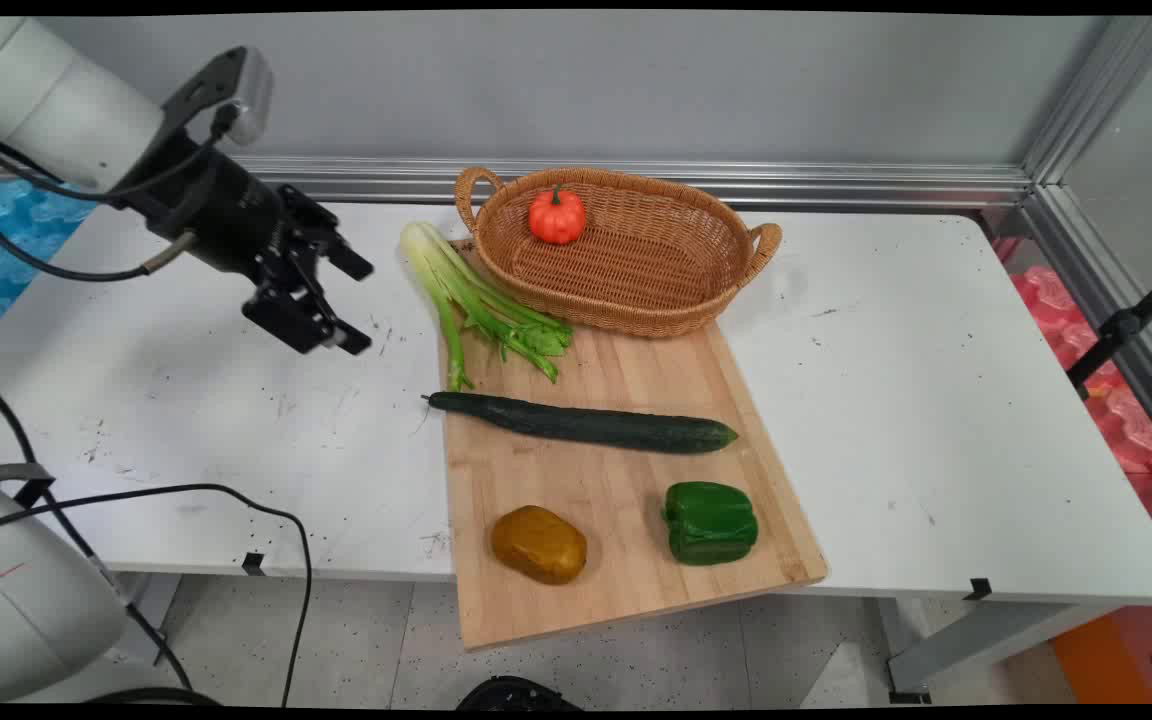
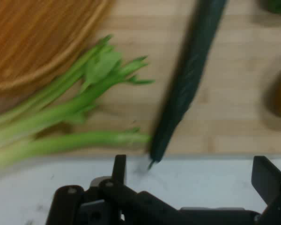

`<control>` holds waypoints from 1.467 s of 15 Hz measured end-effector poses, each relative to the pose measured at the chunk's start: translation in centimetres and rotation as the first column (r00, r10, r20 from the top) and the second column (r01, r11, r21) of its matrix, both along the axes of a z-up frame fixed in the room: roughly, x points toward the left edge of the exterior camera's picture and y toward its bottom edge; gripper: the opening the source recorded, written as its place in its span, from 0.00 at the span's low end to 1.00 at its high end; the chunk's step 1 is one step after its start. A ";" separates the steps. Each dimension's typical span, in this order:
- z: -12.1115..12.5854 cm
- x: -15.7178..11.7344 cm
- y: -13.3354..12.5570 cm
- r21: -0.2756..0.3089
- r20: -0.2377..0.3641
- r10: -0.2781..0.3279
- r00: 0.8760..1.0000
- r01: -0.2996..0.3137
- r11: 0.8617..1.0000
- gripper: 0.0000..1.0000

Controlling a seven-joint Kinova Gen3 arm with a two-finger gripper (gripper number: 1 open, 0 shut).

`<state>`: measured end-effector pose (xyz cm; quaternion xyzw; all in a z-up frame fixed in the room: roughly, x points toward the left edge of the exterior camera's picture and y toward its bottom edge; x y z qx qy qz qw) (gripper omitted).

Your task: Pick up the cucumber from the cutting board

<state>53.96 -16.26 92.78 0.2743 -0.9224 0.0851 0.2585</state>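
Observation:
My gripper is going to grab the long dark green cucumber by its middle (image 1: 581, 422) next, so that it can move the cucumber into the wicker basket (image 1: 638, 254).
My black gripper (image 1: 354, 305) hangs open above the bare table, left of the wooden cutting board (image 1: 626, 560), holding nothing. Nearest to it is a celery bunch (image 1: 476, 305) lying across the board's upper left corner, also seen as the celery (image 2: 61, 126) in the hand view. A long dark cucumber (image 1: 586, 423) lies across the board's middle, its stem end cucumber tip (image 2: 159, 145) pointing toward my gripper (image 2: 192, 171). A brown potato (image 1: 539, 544) and a green bell pepper (image 1: 710, 521) sit on the board's near part.
A wicker basket (image 1: 636, 290) with handles stands at the board's far end, holding a small red tomato (image 1: 557, 216). An aluminium rail runs along the wall behind the table. Black cables hang at the left near the table's front edge.

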 end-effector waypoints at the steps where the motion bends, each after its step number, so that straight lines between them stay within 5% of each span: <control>1: 0.0 -0.9 -0.1 0.001 -0.001 -0.035 0.999 0.035 0.999 1.00; 13: -2.7 -8.8 -4.0 0.015 0.007 -0.172 0.985 0.171 0.985 1.00; 22: -8.9 -15.2 -8.7 0.026 0.050 -0.278 0.959 0.277 0.960 1.00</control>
